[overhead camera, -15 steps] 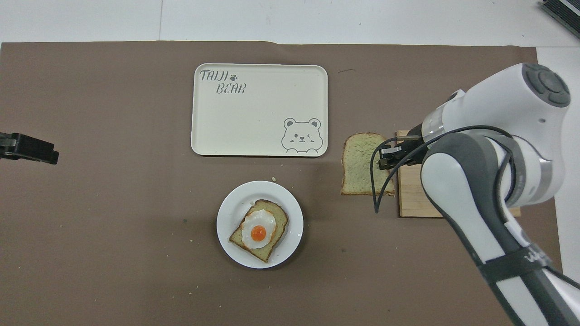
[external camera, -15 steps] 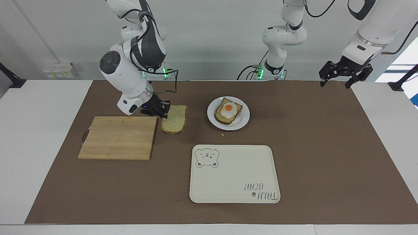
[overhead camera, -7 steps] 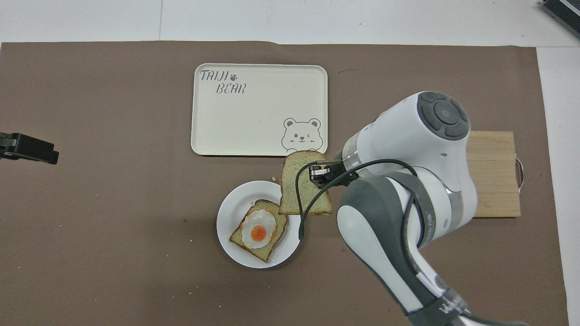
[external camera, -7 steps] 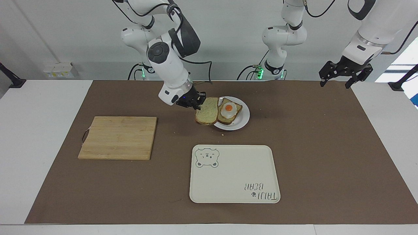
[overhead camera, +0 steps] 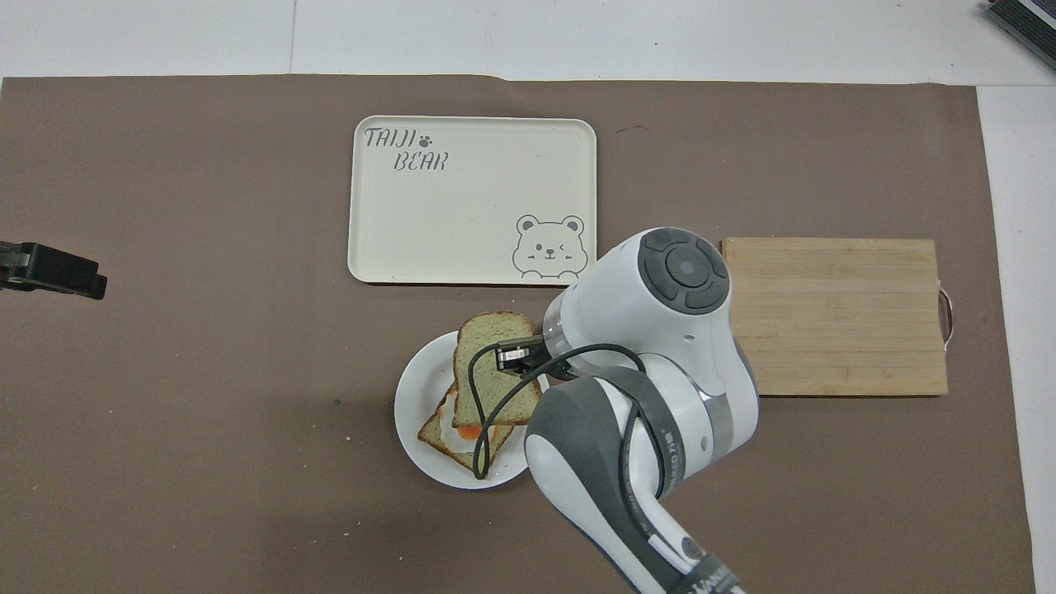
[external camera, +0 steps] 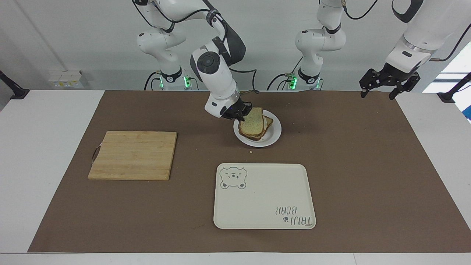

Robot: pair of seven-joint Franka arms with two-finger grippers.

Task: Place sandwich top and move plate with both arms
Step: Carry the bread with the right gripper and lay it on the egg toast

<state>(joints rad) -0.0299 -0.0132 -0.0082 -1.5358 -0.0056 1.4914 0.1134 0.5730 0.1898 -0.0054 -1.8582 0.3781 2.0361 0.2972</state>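
Observation:
My right gripper should lower the sandwich top about 9 cm and move it about 5 cm farther over the plate before it lets go. The sandwich top (overhead camera: 477, 381) hangs tilted, and its upper crust is out past the plate's rim (overhead camera: 432, 346).
The sandwich top (external camera: 252, 123), a pale speckled slice with a brown crust, hangs tilted over the plate (external camera: 273, 136) and covers most of the egg-topped slice (external camera: 269, 121) that lies on it. It also shows in the overhead view (overhead camera: 485, 363), over the plate (overhead camera: 417, 396) and the egg slice (overhead camera: 441, 429). My right gripper (external camera: 240, 112) is shut on the edge of the sandwich top; in the overhead view the gripper (overhead camera: 518, 356) sits at the slice's side. My left gripper (external camera: 381, 86) waits raised at the left arm's end of the table and also shows in the overhead view (overhead camera: 49, 271).
A cream tray with a bear drawing (external camera: 265, 197) lies farther from the robots than the plate. A wooden cutting board (external camera: 134, 154) lies toward the right arm's end of the table. A brown mat (external camera: 349, 165) covers the table. A few crumbs lie by the plate.
My right gripper has carried the sandwich top from beside the cutting board across to over the plate, where it now covers the egg slice. The left arm has not moved.

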